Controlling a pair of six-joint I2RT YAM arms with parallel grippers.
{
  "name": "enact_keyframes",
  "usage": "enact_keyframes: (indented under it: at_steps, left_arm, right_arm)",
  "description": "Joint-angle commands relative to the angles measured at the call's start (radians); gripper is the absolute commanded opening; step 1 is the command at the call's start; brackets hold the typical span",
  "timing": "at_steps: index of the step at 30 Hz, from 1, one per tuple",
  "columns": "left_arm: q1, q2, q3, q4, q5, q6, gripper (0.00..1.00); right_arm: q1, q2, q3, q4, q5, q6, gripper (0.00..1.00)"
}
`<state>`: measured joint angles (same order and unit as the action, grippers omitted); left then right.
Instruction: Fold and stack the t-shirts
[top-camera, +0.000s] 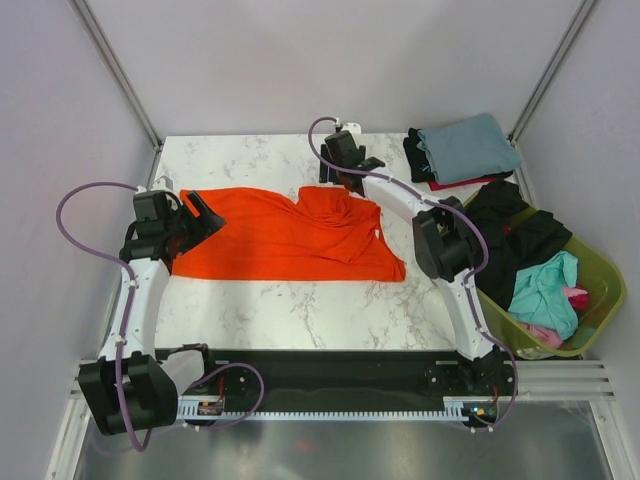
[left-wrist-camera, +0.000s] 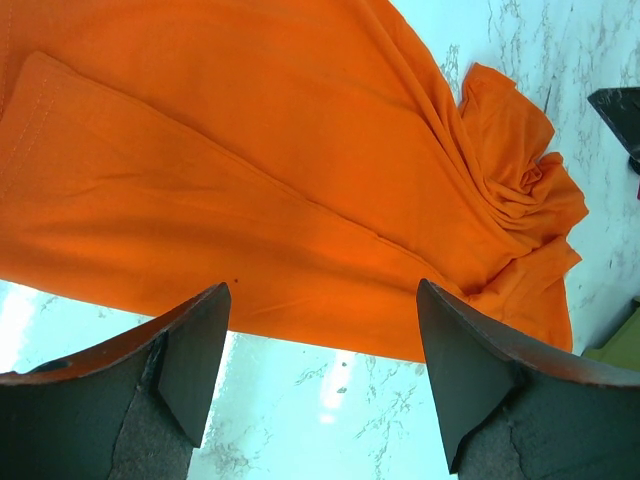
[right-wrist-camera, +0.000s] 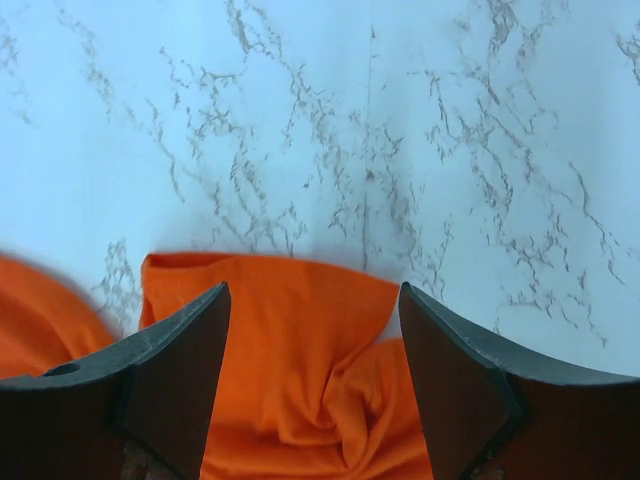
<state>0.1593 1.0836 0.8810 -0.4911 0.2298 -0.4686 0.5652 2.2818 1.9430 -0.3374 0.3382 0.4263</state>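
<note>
The far side of the orange t-shirt is to be folded over. My right gripper next needs to grab the orange t-shirt by the edge of its bunched far corner (top-camera: 325, 191) (right-wrist-camera: 299, 280) for that.
A bright orange t-shirt (top-camera: 280, 240) lies spread flat on the marble table, and its right end is bunched into folds (left-wrist-camera: 520, 190). My left gripper (top-camera: 208, 216) hovers open over the shirt's left edge; in the left wrist view (left-wrist-camera: 324, 292) its jaws stand wide with nothing between them. My right gripper (top-camera: 346, 181) is open above the bunched far-right corner of the shirt (right-wrist-camera: 310, 380), and its jaws (right-wrist-camera: 313, 290) are also empty. At the back right, folded t-shirts form a stack with a grey-blue one (top-camera: 468, 147) on top and red and black edges beneath.
An olive-green basket (top-camera: 603, 275) stands at the right edge, holding loose black (top-camera: 520, 235), teal (top-camera: 545, 290) and pink shirts. Bare marble (top-camera: 300, 305) shows in front of the orange shirt. Frame posts and white walls surround the table.
</note>
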Motion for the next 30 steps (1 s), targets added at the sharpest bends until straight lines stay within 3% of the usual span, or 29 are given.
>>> enact_keyframes:
  at_steps: [1, 4, 12, 18, 21, 22, 25, 30]
  left_arm:
    - [-0.007, -0.007, -0.007, 0.025, -0.001, 0.031, 0.83]
    - [-0.006, -0.004, -0.005, 0.023, -0.007, 0.035, 0.83]
    - [-0.007, -0.002, -0.005, 0.025, -0.011, 0.036, 0.83]
    - [-0.006, 0.002, -0.005, 0.022, -0.015, 0.038, 0.83]
    - [-0.007, 0.006, -0.007, 0.022, -0.029, 0.041, 0.83]
    - [-0.006, 0.007, -0.007, 0.022, -0.032, 0.041, 0.83]
    - [-0.006, 0.016, -0.004, 0.020, -0.043, 0.045, 0.84]
    - [-0.006, 0.090, 0.068, 0.003, -0.072, 0.048, 0.87]
  right_arm:
    - [-0.017, 0.100, 0.095, -0.025, -0.007, -0.026, 0.76]
    - [-0.027, 0.154, 0.154, -0.055, -0.013, -0.020, 0.74]
    - [-0.025, 0.171, 0.082, -0.035, -0.034, 0.011, 0.69]
    - [-0.014, 0.192, 0.068, -0.032, -0.056, 0.029, 0.51]
    - [-0.013, 0.208, 0.066, -0.029, -0.064, 0.037, 0.30]
    - [-0.014, 0.208, 0.062, -0.025, -0.065, 0.037, 0.16]
    - [-0.018, 0.209, 0.074, 0.029, -0.085, 0.011, 0.00]
    - [-0.022, 0.254, 0.250, 0.127, -0.097, -0.132, 0.00]
